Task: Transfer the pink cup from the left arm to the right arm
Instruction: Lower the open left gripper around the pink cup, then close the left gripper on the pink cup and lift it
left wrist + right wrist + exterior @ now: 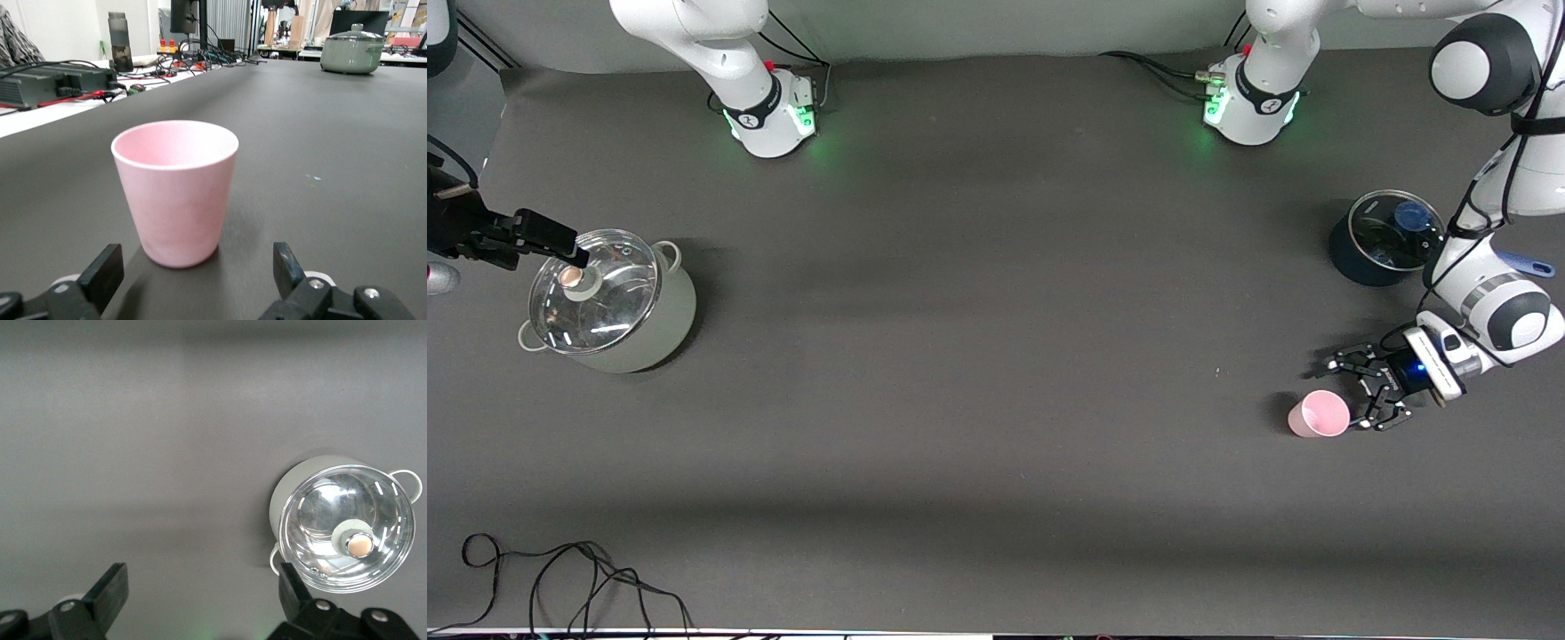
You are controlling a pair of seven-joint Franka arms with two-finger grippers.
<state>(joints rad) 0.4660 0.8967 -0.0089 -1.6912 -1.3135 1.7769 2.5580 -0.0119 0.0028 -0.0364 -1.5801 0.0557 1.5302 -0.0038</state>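
My right gripper needs the pink cup's open rim (175,166) to be free. My left gripper will next grab the cup by the lower part of its side (179,230).
The pink cup (1319,414) stands upright on the dark table near the left arm's end. In the left wrist view the cup (175,190) is just ahead of the fingertips, not between them. My left gripper (1348,396), the claw-like one, is low beside the cup and open; its own view shows the gripper (195,270) with the jaws wide apart and empty. My right gripper (574,253) hangs in the air over the glass-lidded pot at the right arm's end. It is open and empty in its own view (200,590).
A grey-green pot with a glass lid (609,298) stands at the right arm's end and also shows in the right wrist view (343,527). A dark blue pot with a glass lid (1383,236) stands farther from the front camera than the cup. A black cable (560,578) lies at the table's front edge.
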